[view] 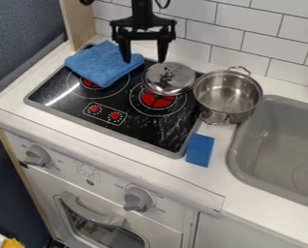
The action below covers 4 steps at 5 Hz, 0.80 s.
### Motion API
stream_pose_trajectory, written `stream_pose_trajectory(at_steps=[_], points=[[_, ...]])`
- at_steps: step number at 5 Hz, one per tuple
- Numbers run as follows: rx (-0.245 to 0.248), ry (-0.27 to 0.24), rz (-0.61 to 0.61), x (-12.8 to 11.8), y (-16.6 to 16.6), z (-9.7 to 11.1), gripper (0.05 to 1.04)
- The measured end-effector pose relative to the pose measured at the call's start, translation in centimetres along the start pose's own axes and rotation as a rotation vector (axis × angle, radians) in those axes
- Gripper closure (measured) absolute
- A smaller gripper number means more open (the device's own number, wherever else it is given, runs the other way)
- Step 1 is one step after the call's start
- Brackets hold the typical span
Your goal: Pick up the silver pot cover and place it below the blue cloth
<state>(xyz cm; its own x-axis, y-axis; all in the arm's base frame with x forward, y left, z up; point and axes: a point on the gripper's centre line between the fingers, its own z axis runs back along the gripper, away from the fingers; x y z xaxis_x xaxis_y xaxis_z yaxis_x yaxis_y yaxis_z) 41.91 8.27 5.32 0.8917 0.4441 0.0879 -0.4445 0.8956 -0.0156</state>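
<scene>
I'll grab the silver pot cover (169, 78) by its knob next, to set it below the blue cloth.
My gripper (144, 57) hangs open over the back of the stove, its two fingers apart and pointing down, with nothing between them. The silver pot cover (169, 78) lies at the stove's back right, just right of and in front of the gripper, its knob upward, beside the pot. The folded blue cloth (102, 63) rests on the back left burner, left of the gripper.
A silver pot (227, 94) with two handles stands right of the cover. A blue block (200, 150) lies on the counter by the stove's front right corner. The grey sink (283, 140) is at the right, and a tiled wall (227, 31) rises behind.
</scene>
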Motion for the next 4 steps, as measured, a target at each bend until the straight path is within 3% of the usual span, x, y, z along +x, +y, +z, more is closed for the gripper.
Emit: stream_pose_trajectory(at_steps=[1, 4], points=[[0.005, 0.025, -0.051, -1.2, -1.4, -0.6, 0.086], [0.004, 0.025, -0.125, -1.9, -3.2, -0.7, 0.085]])
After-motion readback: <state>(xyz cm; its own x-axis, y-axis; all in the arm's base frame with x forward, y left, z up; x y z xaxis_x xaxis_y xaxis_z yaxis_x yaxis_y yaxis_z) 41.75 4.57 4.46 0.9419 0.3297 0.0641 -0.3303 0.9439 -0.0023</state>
